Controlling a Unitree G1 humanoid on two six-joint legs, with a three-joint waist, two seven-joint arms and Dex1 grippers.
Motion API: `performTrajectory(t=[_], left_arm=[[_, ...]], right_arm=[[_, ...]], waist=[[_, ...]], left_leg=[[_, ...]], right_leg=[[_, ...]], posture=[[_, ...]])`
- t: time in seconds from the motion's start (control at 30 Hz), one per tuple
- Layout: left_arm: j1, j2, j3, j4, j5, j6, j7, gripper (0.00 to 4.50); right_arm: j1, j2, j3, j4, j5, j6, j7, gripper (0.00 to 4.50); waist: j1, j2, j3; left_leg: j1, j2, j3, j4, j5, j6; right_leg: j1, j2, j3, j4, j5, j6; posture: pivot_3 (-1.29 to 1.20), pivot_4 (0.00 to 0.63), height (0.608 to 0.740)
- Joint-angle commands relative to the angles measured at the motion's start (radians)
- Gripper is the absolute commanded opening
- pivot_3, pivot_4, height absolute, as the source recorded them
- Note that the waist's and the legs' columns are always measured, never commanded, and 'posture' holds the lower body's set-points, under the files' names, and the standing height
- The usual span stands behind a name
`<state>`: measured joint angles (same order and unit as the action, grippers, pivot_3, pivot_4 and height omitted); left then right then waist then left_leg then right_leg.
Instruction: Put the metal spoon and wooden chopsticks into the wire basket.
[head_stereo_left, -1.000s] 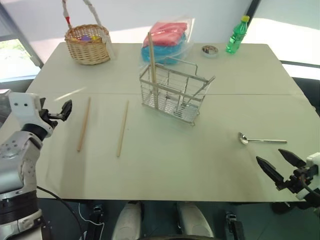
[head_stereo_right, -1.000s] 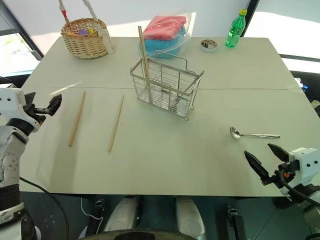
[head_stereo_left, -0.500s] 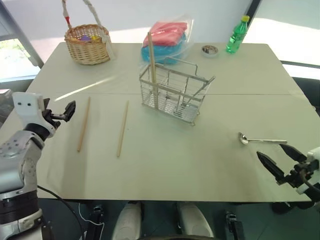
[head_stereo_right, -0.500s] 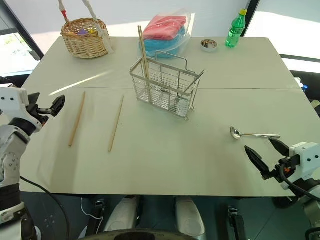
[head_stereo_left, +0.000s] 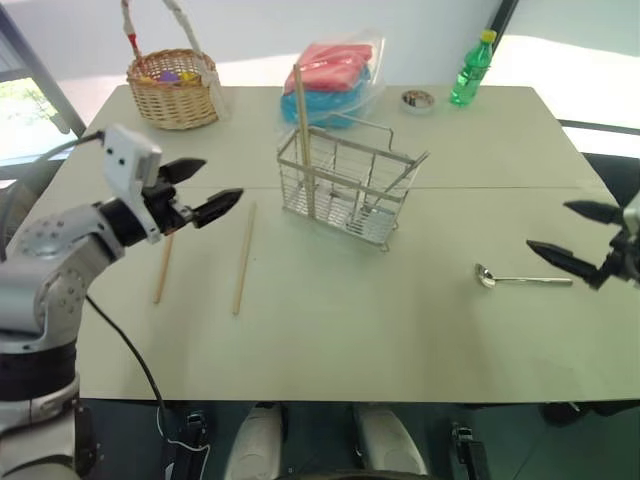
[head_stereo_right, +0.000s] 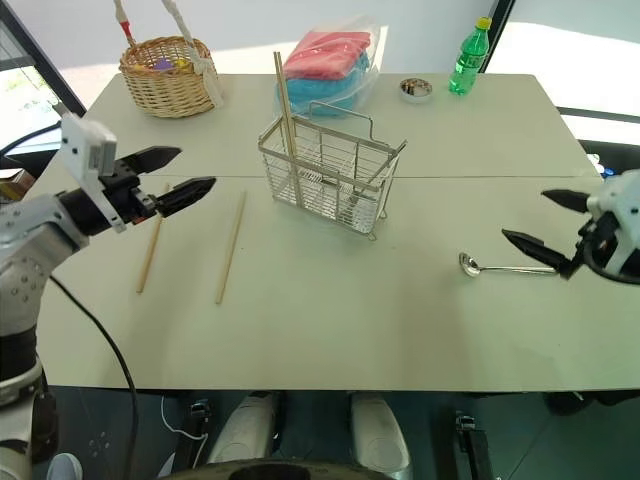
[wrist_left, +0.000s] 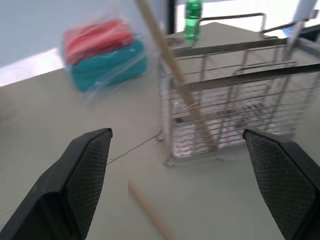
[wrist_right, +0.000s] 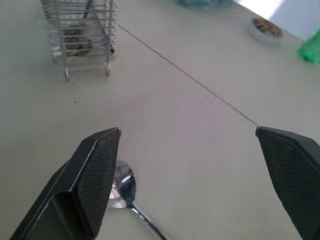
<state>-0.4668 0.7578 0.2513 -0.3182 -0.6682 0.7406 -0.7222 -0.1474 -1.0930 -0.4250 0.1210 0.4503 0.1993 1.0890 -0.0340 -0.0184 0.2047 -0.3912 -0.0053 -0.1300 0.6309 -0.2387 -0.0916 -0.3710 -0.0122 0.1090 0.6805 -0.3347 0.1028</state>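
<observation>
My right gripper should next grab the metal spoon by its thin straight handle (head_stereo_left: 535, 280), because the spoon's bowl (head_stereo_left: 485, 276) is round and curved.
The wire basket (head_stereo_left: 345, 190) stands mid-table with two wooden chopsticks (head_stereo_left: 303, 130) upright in its left end. Two more chopsticks lie flat to its left, one nearer (head_stereo_left: 244, 258) and one farther out (head_stereo_left: 165, 268). My left gripper (head_stereo_left: 222, 180) hovers open above those two sticks, pointing toward the basket, which the left wrist view shows close ahead (wrist_left: 225, 100). The metal spoon (head_stereo_left: 520, 281) lies on the table's right side. My right gripper (head_stereo_left: 548, 225) is open, raised over the spoon's handle end; the spoon's bowl (wrist_right: 125, 187) shows by its fingers.
Along the far edge of the table (head_stereo_left: 400, 330) sit a round wicker basket (head_stereo_left: 175, 88), a clear bag of red and teal cloth (head_stereo_left: 335, 75), a small round tin (head_stereo_left: 418, 99) and a green bottle (head_stereo_left: 472, 68).
My left gripper swung up and rightward from the table's left edge to above the lying chopsticks. My right gripper rose and moved forward from the front edge to the spoon's handle. Both stayed open.
</observation>
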Motion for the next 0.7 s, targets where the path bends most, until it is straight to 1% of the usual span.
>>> performTrajectory(t=[0.03, 0.17, 0.3, 0.37, 0.5, 0.7], left_arm=[[-0.038, 0.025, -0.025, -0.022, -0.084, 0.038, -0.105, 4.41], [-0.067, 0.05, -0.064, -0.022, -0.109, 0.052, -0.186, 4.41], [-0.079, 0.061, -0.1, -0.021, -0.095, 0.037, -0.233, 4.41], [-0.08, 0.063, -0.117, -0.023, -0.086, 0.028, -0.252, 4.41], [-0.084, 0.061, -0.164, -0.017, -0.053, 0.001, -0.291, 4.41], [-0.108, 0.05, -0.212, -0.024, -0.035, -0.017, -0.327, 4.41]], right_arm=[[-0.145, -0.041, 0.136, 0.175, -0.078, -0.091, 0.156, 4.5], [-0.357, -0.048, 0.312, 0.396, -0.209, -0.207, 0.308, 4.5], [-0.499, -0.026, 0.432, 0.591, -0.33, -0.362, 0.385, 4.5], [-0.543, -0.014, 0.474, 0.668, -0.378, -0.437, 0.405, 4.5], [-0.615, 0.017, 0.541, 0.786, -0.454, -0.522, 0.44, 4.5], [-0.709, 0.096, 0.596, 0.936, -0.545, -0.597, 0.4, 4.5]], waist=[[-0.007, 0.0, 0.0], [-0.018, 0.004, 0.003], [-0.026, 0.007, 0.005], [-0.029, 0.007, 0.005], [-0.035, 0.007, 0.005], [-0.038, 0.008, 0.006]], left_leg=[[0.0, 0.0, 0.0, -0.001, 0.0, 0.0], [-0.002, 0.0, 0.0, -0.002, -0.001, 0.001], [-0.002, 0.0, 0.0, -0.002, -0.001, 0.001], [-0.002, 0.0, 0.0, -0.001, -0.001, 0.001], [-0.002, 0.0, 0.0, -0.001, -0.001, 0.001], [-0.001, 0.0, 0.0, 0.0, -0.001, 0.001]], right_leg=[[0.0, 0.0, 0.0, 0.0, 0.0, 0.0], [-0.003, 0.0, 0.0, 0.0, 0.0, 0.0], [-0.003, 0.0, 0.0, 0.0, 0.0, 0.0], [-0.003, 0.0, 0.0, 0.0, 0.0, 0.0], [-0.003, -0.001, 0.0, 0.0, 0.0, 0.0], [-0.003, 0.0, 0.0, 0.001, 0.0, 0.0]], posture=[[0.0, 0.15, 0.74], [0.0, 0.15, 0.74], [0.0, 0.15, 0.74], [0.0, 0.15, 0.74], [0.0, 0.15, 0.74], [0.0, 0.15, 0.74]])
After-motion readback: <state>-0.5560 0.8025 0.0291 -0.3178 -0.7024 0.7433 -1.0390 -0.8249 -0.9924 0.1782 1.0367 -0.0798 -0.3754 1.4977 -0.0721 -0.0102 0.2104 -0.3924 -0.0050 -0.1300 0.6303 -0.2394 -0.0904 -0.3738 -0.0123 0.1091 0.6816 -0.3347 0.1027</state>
